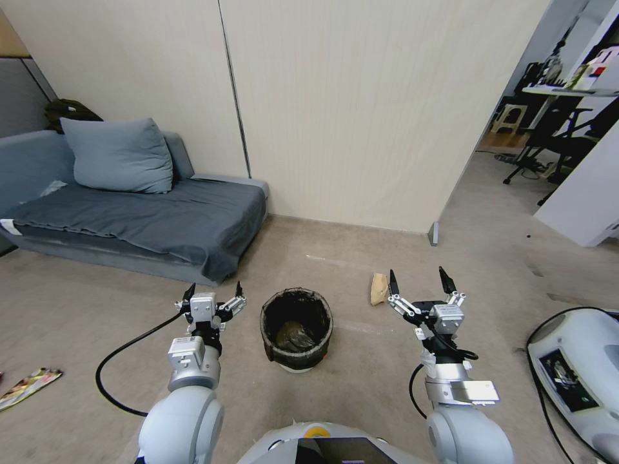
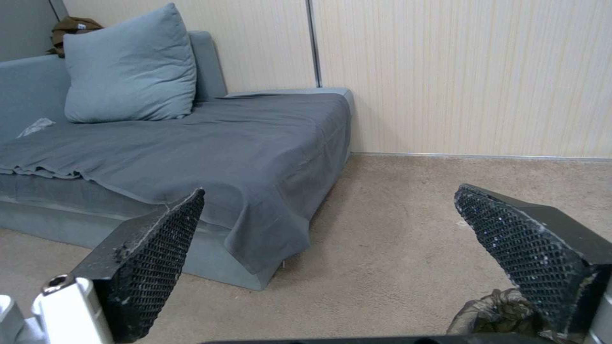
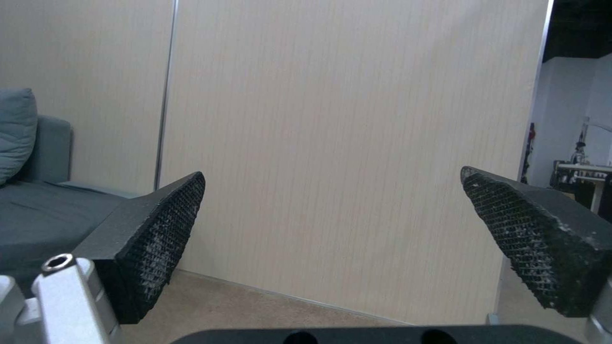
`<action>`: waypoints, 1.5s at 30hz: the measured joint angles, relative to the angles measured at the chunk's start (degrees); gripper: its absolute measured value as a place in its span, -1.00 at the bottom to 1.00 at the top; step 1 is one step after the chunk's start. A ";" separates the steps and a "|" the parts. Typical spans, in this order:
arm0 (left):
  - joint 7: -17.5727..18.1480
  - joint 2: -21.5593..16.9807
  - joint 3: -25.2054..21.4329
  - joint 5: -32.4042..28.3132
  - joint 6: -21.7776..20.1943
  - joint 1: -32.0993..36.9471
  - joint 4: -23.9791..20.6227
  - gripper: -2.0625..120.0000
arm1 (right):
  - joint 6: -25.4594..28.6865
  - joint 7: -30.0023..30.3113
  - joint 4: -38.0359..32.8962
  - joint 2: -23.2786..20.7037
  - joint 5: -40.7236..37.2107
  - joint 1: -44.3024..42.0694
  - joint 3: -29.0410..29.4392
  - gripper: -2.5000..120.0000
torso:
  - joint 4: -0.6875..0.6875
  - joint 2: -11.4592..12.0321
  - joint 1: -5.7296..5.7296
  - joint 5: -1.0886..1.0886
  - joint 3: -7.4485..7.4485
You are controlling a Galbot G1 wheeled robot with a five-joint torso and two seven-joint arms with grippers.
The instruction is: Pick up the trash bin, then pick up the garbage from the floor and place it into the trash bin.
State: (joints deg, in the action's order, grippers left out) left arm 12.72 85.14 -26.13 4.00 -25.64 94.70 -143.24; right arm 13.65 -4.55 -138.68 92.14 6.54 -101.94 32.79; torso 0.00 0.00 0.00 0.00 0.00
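Observation:
My left gripper has fingers that can't open wide enough for the trash bin's round body [image 1: 297,331], so next it needs to pinch the trash bin by its thin bag-lined rim [image 1: 264,323].
The trash bin [image 1: 296,330], a small white bucket lined with a dark bag, stands on the floor in the head view, with something crumpled lying inside. My left gripper [image 1: 215,287] hangs open just left of it, holding nothing. In the left wrist view that gripper [image 2: 330,189] is spread wide, and a fold of the bin's bag [image 2: 494,313] shows by one finger. My right gripper [image 1: 417,272] is open to the bin's right, and its wrist view shows the same gripper [image 3: 332,172] facing the wall. A tan crumpled paper [image 1: 379,288], garbage, lies beside its left fingertip. A colourful wrapper [image 1: 29,385] lies far left.
A grey sofa [image 1: 148,219] with a blanket and pillow [image 1: 119,154] stands at the left against the beige wall [image 1: 361,109]. A white machine [image 1: 580,374] and a black cable sit at the lower right. A doorway [image 1: 548,148] with chairs opens at the right.

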 joint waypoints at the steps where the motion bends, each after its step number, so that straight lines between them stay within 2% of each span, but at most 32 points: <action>1: 0.00 0.00 0.12 -0.12 -0.12 0.03 0.00 0.67 | 0.08 -0.07 0.03 0.00 0.11 0.01 0.01 0.67 | 0.00 0.00 0.00 0.00 0.00; 11: -0.03 -0.15 1.36 -2.60 -2.88 0.62 0.00 0.67 | 0.36 -0.27 0.15 0.00 1.17 0.01 0.07 0.67 | 0.00 0.00 0.00 0.00 0.00; 14: -0.06 -0.29 1.95 -3.73 -5.36 0.98 0.00 0.67 | 0.39 -0.31 0.18 0.00 1.73 0.00 0.09 0.67 | 0.00 0.00 0.00 0.00 0.00; 16: -0.02 -0.58 2.55 -6.67 -9.50 1.32 0.00 0.67 | 0.40 -0.32 0.20 0.00 1.86 0.00 0.11 0.67 | 0.00 0.00 0.00 0.00 0.00; 18: 0.02 -0.62 2.59 -7.10 -9.98 1.32 0.00 0.67 | 0.40 -0.33 0.20 0.00 1.86 0.00 0.11 0.67 | 0.00 0.00 0.00 0.00 0.00; 21: 0.10 -1.18 2.22 -13.23 -14.71 0.76 0.00 0.67 | 0.49 -0.38 0.25 0.00 2.04 0.00 0.13 0.67 | 0.00 0.00 0.00 0.00 0.00; 24: -0.36 -1.50 1.91 -16.15 -16.39 0.37 0.00 0.67 | 0.52 -0.41 0.27 0.00 2.14 0.01 0.14 0.67 | 0.00 0.00 0.00 0.00 0.00; 31: -1.43 -2.07 1.61 -17.02 -16.89 -0.35 0.15 0.67 | 0.76 -0.55 0.53 0.00 2.67 -0.03 0.21 0.67 | 0.00 0.00 0.00 0.00 0.00; 45: -1.80 -1.93 3.13 -17.18 -16.73 -1.22 4.64 0.67 | 1.19 -1.08 1.14 0.00 3.32 -0.08 0.49 0.67 | 0.00 0.00 0.00 0.00 0.00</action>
State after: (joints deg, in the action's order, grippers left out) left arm 10.91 83.21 -23.00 -13.18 -42.37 93.48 -138.60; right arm 14.84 -5.62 -137.54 92.14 9.87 -102.03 33.28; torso 0.00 0.00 0.00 0.00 0.00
